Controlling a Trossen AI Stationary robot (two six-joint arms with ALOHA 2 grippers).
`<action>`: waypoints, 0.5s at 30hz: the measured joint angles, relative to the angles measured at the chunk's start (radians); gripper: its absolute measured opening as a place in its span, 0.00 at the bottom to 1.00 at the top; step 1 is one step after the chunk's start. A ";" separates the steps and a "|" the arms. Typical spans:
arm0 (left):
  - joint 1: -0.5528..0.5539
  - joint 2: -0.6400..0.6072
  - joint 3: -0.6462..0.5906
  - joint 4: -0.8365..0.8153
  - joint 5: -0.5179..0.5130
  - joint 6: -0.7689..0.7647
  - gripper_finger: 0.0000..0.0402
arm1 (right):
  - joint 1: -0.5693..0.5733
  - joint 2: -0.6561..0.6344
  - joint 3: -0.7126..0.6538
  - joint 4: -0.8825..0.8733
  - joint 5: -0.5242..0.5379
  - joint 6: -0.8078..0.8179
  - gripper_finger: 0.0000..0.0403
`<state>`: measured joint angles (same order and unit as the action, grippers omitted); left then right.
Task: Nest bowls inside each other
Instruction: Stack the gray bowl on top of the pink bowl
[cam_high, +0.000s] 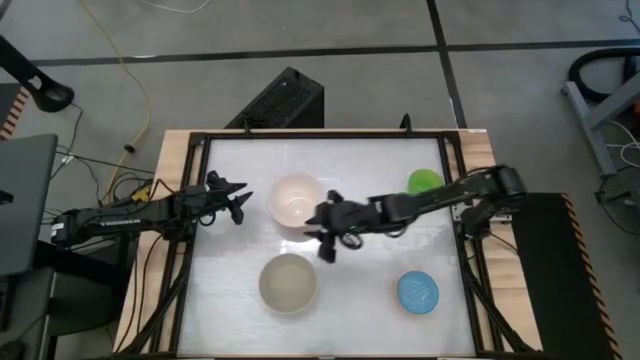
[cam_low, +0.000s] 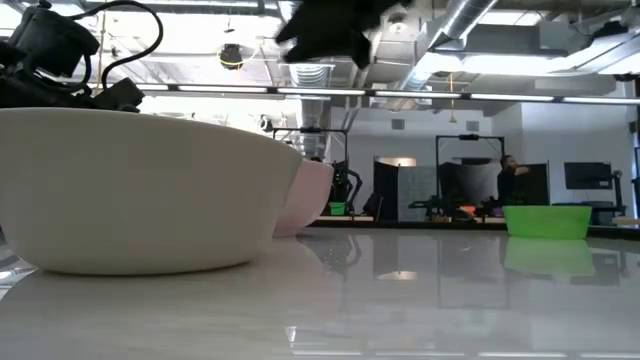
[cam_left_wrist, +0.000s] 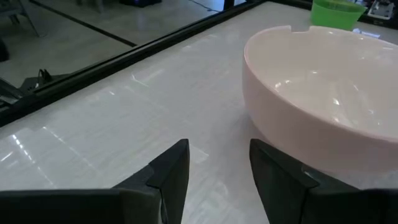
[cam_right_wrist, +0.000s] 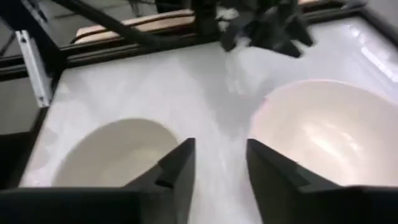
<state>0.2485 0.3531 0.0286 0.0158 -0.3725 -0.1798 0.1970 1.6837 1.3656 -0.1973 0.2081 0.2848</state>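
Note:
The grey-beige bowl by itself needs to go into the pale pink bowl (cam_high: 295, 200). My right gripper should grab it next by its rim (cam_high: 314, 280).
Four bowls stand upright on their bases on the white table. The pale pink bowl (cam_high: 295, 200) is at the middle, the grey-beige bowl (cam_high: 288, 283) nearer the front, the blue bowl (cam_high: 418, 292) at the front right and the green bowl (cam_high: 425, 182) at the far right. My right gripper (cam_high: 327, 240) hangs open above the table between the pink bowl (cam_right_wrist: 329, 130) and the grey-beige bowl (cam_right_wrist: 112, 152), touching neither. My left gripper (cam_high: 243, 200) is open, low and just left of the pink bowl (cam_left_wrist: 323, 93), with nothing between its fingers.
A black frame (cam_high: 190, 230) runs around the white table top. A dark box (cam_high: 280, 100) lies on the floor beyond the far edge. Bare table shows between the bowls and along the front edge (cam_high: 350, 320).

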 joint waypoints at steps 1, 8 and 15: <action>0.000 0.000 0.000 0.000 0.000 0.000 0.39 | 0.010 0.035 0.064 -0.068 0.000 0.015 0.46; 0.000 0.000 0.000 0.000 0.000 0.000 0.39 | 0.037 0.277 0.425 -0.488 -0.001 0.250 0.56; 0.000 0.000 0.000 0.000 0.000 0.000 0.39 | 0.029 0.466 0.587 -0.664 -0.040 0.321 0.57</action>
<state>0.2485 0.3531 0.0288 0.0158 -0.3725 -0.1799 0.2260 2.1499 1.9529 -0.8615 0.1683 0.6062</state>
